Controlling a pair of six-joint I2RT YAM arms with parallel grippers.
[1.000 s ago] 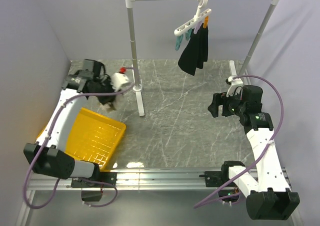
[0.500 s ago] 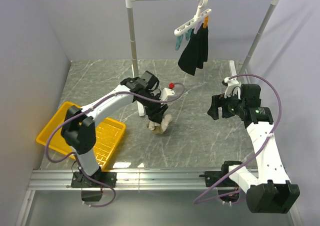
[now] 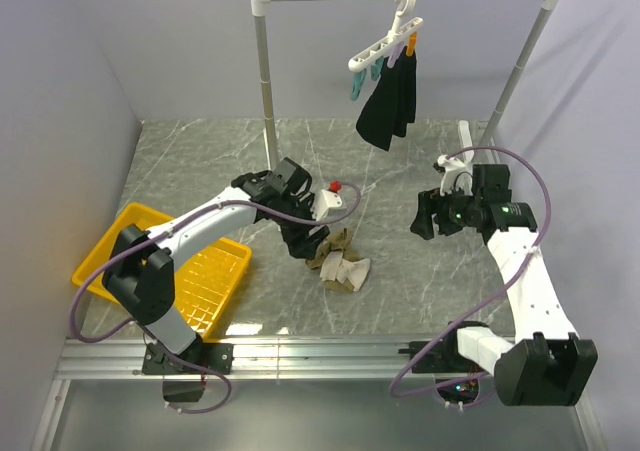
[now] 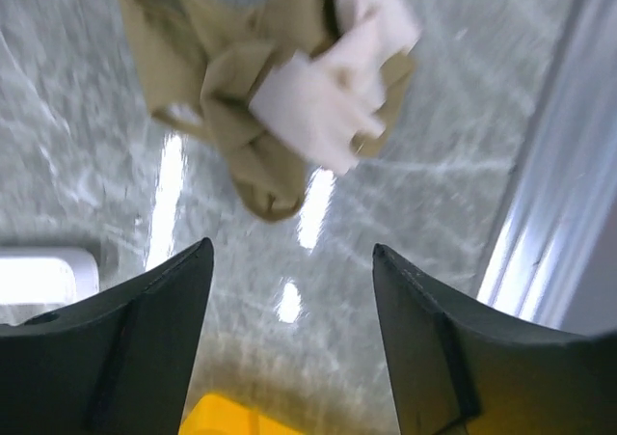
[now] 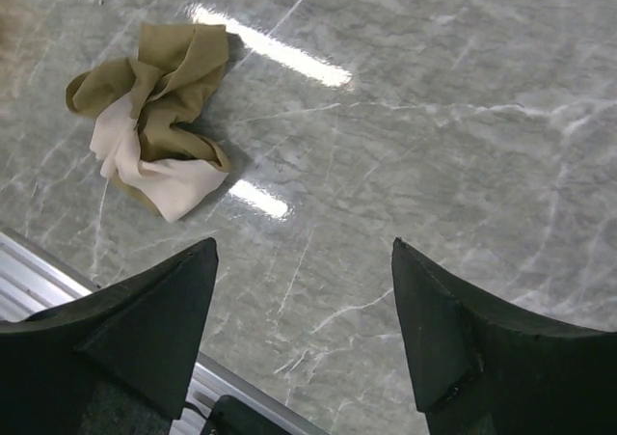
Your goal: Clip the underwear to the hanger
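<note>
My left gripper reaches the crumpled underwear next and grabs its nearest tan folded end, so the cream patches stay free to unfold for clipping.
The tan underwear (image 3: 340,261) with cream inner patches lies crumpled on the marble table near the middle. It also shows in the left wrist view (image 4: 275,88) and the right wrist view (image 5: 159,117). My left gripper (image 3: 306,243) is open and empty, just left of the underwear and apart from it. My right gripper (image 3: 428,217) is open and empty, held above the table to the right. The white hanger (image 3: 385,43) with teal, purple and orange clips hangs by its hook from the silver rail, with a black garment (image 3: 390,101) clipped to it.
A yellow basket (image 3: 190,271) sits at the front left. The silver rail's left post (image 3: 268,121) stands just behind my left arm, its base (image 3: 278,199) on the table. The right post (image 3: 520,71) leans at the far right. An aluminium rail (image 3: 320,356) runs along the front edge.
My left arm swung from the basket to the table's middle carrying the underwear, then let it go. The underwear now lies on the table. My right gripper shifted slightly left.
</note>
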